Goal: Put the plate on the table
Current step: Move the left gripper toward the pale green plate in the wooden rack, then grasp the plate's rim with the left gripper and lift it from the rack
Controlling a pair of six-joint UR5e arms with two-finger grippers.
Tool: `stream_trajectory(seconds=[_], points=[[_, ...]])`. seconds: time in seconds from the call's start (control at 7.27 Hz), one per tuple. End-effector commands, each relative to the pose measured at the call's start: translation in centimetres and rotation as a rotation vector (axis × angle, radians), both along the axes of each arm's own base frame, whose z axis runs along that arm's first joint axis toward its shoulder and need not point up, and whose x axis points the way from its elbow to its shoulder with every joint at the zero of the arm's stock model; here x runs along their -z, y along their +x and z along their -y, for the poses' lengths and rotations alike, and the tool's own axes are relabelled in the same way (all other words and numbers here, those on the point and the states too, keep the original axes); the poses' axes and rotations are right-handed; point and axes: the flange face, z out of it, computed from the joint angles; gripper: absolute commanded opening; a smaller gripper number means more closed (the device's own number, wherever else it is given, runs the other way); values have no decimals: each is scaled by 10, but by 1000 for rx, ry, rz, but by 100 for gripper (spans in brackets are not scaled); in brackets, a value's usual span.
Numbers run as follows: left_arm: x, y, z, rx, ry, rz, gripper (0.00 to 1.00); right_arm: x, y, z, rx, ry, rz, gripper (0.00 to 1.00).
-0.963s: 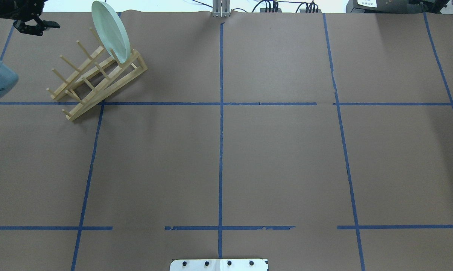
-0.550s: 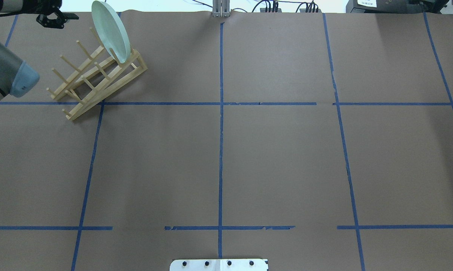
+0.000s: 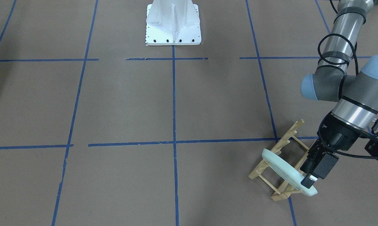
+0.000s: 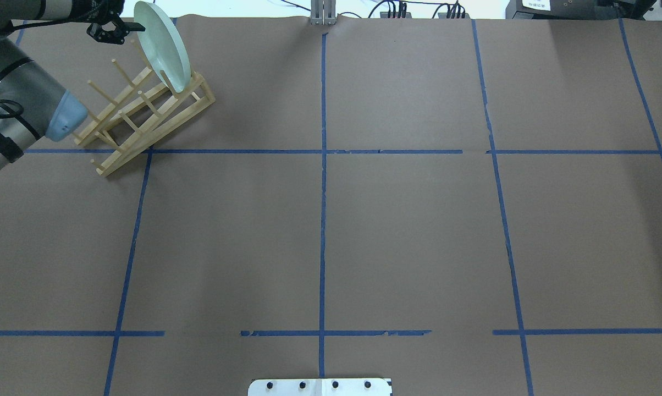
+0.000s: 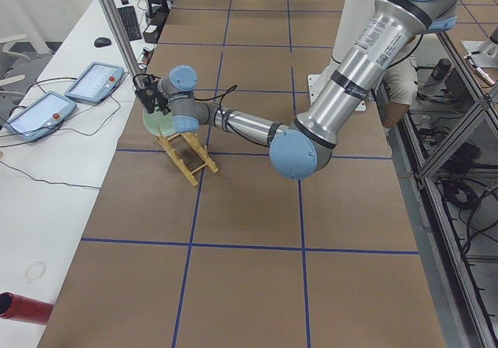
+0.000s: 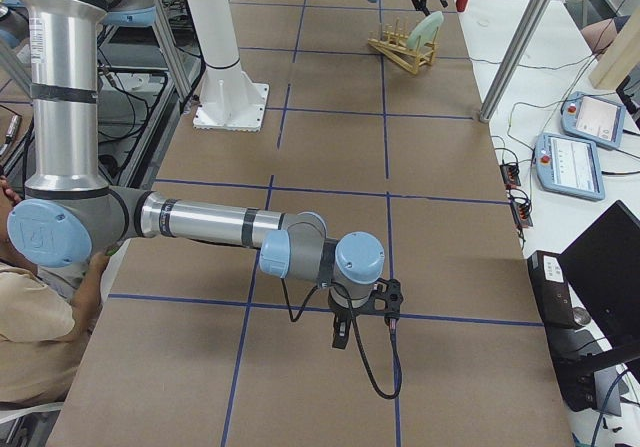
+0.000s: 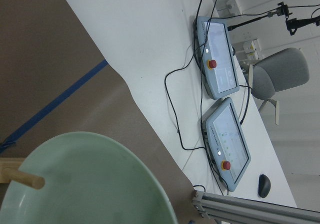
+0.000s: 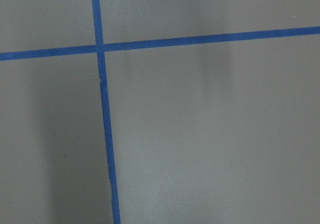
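Observation:
The wooden pegs are crowded around the plate's lower part in the rack, so my left gripper should grab the plate by its exposed upper rim next.
The pale mint-green plate [image 4: 163, 47] stands on edge between pegs at the far end of the wooden peg rack [image 4: 144, 110], at the far left of the table [image 4: 408, 220]. My left gripper [image 4: 123, 28] is open at the plate's upper rim. In the front-facing view its fingertips [image 3: 308, 182] overlap the rim of the plate [image 3: 283, 171]. The left wrist view shows the plate's face [image 7: 90, 184] close below, with a peg across it. My right gripper [image 6: 340, 335] hangs high over bare table; I cannot tell whether it is open or shut.
The white robot base [image 3: 173, 25] sits at the table's near middle edge. Beyond the table's far edge, a white bench holds two control tablets [image 7: 220, 63] and cables. A metal post [image 6: 515, 42] stands by that edge.
My left gripper has moved right from the table's far left corner up to the plate's upper rim. The plate and rack have not moved.

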Motion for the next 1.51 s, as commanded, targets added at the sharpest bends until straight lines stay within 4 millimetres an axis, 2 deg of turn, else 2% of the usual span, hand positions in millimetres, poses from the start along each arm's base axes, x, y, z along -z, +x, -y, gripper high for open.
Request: stream_trajectory(seconds=[0.0, 0.14, 0.55, 0.83, 0.96, 1.1, 1.24, 1.38], points=[[5, 8, -1, -10, 6, -3, 55, 0, 0, 0, 0, 0, 0, 100], [6, 8, -1, -12, 7, -4, 3, 0, 0, 0, 0, 0, 0, 100], [13, 3, -4, -11, 37, 2, 0, 0, 0, 0, 0, 0, 0, 100], [82, -39, -21, 22, 83, -9, 0, 0, 0, 0, 0, 0, 0, 100], [119, -70, -34, 54, 103, -20, 0, 0, 0, 0, 0, 0, 0, 100], [149, -77, -52, 56, 99, -30, 0, 0, 0, 0, 0, 0, 0, 100], [170, -80, -64, 52, 39, -2, 0, 0, 0, 0, 0, 0, 0, 100], [185, -44, -90, -17, -32, 39, 0, 0, 0, 0, 0, 0, 0, 100]])
